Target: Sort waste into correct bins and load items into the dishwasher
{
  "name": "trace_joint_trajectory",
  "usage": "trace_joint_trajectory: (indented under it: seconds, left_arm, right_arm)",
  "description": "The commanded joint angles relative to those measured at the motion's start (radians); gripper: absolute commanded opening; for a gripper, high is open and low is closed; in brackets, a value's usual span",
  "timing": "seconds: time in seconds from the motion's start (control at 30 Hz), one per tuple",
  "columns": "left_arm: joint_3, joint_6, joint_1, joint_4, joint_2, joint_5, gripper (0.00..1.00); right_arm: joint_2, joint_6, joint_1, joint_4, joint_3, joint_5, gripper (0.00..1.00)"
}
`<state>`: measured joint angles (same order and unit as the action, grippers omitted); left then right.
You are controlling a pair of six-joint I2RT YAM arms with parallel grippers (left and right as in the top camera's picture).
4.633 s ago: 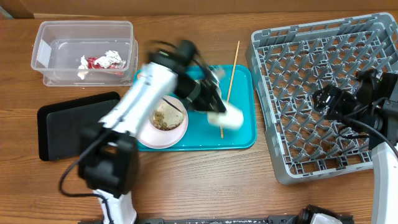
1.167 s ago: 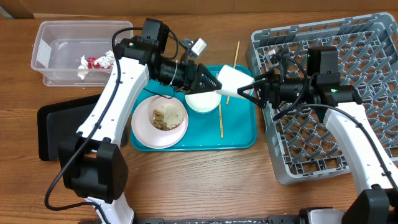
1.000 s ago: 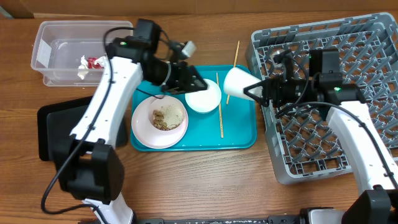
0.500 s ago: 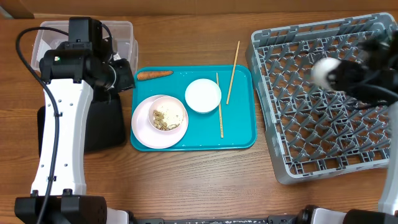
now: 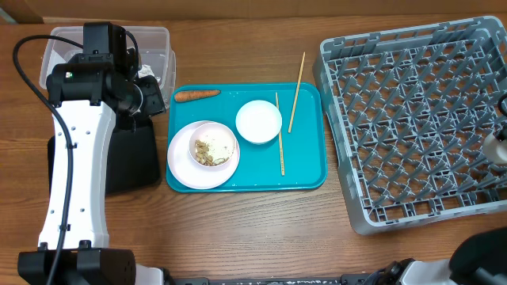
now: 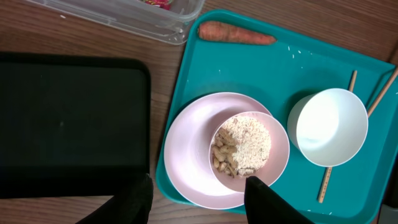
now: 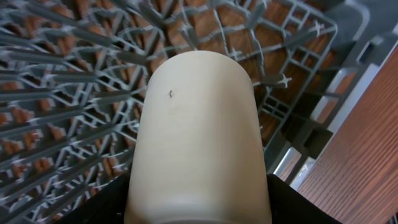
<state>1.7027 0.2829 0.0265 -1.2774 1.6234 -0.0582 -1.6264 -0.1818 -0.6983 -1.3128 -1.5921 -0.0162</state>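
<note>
My right gripper needs to keep hold of the white cup and should lower it about 6 cm first, before letting go. The cup is above the wires of the grey dish rack, so it would fall onto them if I let go now.
My right gripper (image 7: 199, 208) is shut on the white cup (image 7: 199, 130), which lies on its side above a corner of the grey dish rack (image 7: 68, 81). In the overhead view the cup (image 5: 497, 148) shows at the rack's (image 5: 412, 119) right edge. My left gripper (image 6: 199, 202) is open and empty above the back right corner of the black tray. A small bowl of beige food scraps (image 6: 245, 146) sits on a plate. A white bowl (image 6: 331, 127), the carrot (image 6: 236, 34) and two chopsticks (image 5: 297, 79) lie on the teal tray (image 5: 305, 178).
The clear tub (image 5: 59, 47) stands at the back left, mostly hidden under my left arm. The black tray (image 5: 127, 162) lies in front of it, left of the teal tray. Bare wood lies along the front edge.
The cup passed from my left gripper to my right. My right arm has carried it to the rack's right edge. My left arm has pulled back to the left.
</note>
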Motion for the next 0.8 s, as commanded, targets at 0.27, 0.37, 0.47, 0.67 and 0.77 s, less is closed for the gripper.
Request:
trace_joint_trajectory:
  seconds: [0.27, 0.37, 0.47, 0.67, 0.77]
  left_arm:
    - [0.017, 0.010, 0.001, -0.005, -0.002, 0.013, 0.51]
    - [0.017, 0.010, 0.001, -0.005, -0.002, 0.013, 0.52]
    - [0.017, 0.010, 0.001, -0.005, -0.002, 0.013, 0.54]
    - [0.017, 0.010, 0.001, -0.009, -0.002, 0.013, 0.55]
    - [0.017, 0.010, 0.001, -0.011, -0.002, 0.013, 0.55]
  right_arm:
    - [-0.169, -0.013, -0.011, -0.025, -0.017, -0.013, 0.47]
    - [-0.168, -0.013, -0.011, -0.008, -0.018, 0.003, 0.65]
    - [-0.168, -0.012, -0.011, 0.001, -0.021, 0.145, 0.94]
    - [-0.162, 0.024, -0.011, -0.007, -0.085, 0.216, 1.00]
    - [-0.137, 0.025, -0.002, -0.031, -0.155, 0.233, 1.00]
